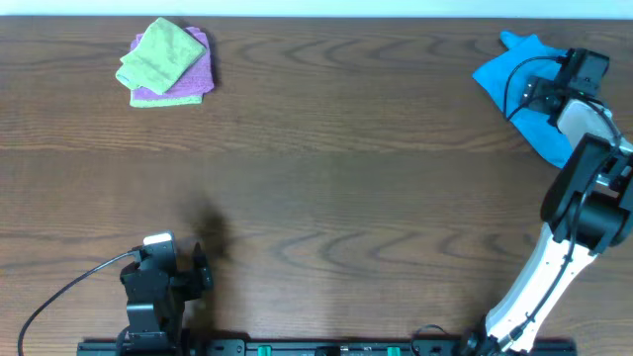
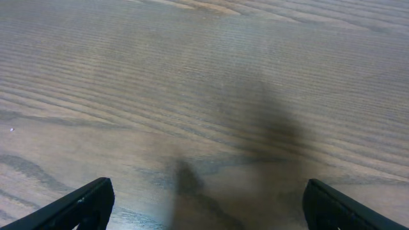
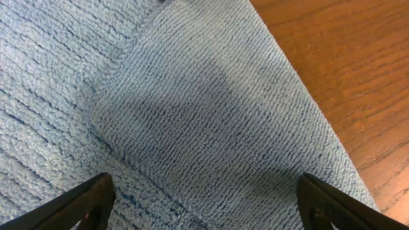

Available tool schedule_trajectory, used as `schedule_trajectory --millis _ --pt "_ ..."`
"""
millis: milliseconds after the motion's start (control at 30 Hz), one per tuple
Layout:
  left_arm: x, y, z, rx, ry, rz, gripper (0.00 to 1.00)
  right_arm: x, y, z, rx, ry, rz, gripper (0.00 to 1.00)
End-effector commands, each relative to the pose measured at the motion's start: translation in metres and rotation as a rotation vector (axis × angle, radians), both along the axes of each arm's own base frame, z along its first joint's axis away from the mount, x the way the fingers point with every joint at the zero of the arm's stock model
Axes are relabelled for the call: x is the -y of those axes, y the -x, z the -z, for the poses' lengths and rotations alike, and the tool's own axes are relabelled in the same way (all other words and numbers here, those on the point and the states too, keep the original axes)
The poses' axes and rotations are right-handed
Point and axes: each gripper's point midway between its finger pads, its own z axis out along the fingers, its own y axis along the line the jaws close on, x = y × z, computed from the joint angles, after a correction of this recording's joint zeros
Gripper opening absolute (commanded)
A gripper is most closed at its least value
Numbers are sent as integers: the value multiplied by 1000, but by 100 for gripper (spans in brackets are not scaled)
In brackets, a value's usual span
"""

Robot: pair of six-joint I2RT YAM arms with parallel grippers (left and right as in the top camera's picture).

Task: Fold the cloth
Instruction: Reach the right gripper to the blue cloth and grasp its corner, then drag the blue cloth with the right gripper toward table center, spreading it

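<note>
My right gripper grabs the sky-blue cloth's folded-over top layer near its edge next, to draw it open for folding.
The sky-blue cloth point(image 1: 514, 84) lies crumpled at the far right of the table, partly under my right arm. My right gripper point(image 1: 534, 91) hovers over it, open and empty. In the right wrist view the cloth point(image 3: 192, 121) fills the frame, one layer folded over another, with my open right gripper point(image 3: 204, 204) spread wide just above it. My left gripper point(image 1: 203, 269) hovers near the front left, open and empty; in the left wrist view the left gripper point(image 2: 208, 204) is over bare wood.
A lime-green folded cloth point(image 1: 158, 54) sits on a purple folded cloth point(image 1: 183, 84) at the far left. The wooden table point(image 1: 326, 158) spans the view; its far edge runs just behind the blue cloth.
</note>
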Motion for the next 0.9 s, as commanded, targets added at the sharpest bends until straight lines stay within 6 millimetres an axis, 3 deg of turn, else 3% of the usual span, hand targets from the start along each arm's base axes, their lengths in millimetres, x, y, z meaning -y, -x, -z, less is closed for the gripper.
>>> schedule_trajectory --millis 0,533,867 --pt "0 2 7 -18 -2 4 95 4 -6 -5 20 8 -2 89" --pt "0 2 7 -18 -2 4 95 3 -3 21 -14 -6 -1 73" --pt "0 2 7 -18 -2 4 95 2 -6 19 -4 -1 -4 34"
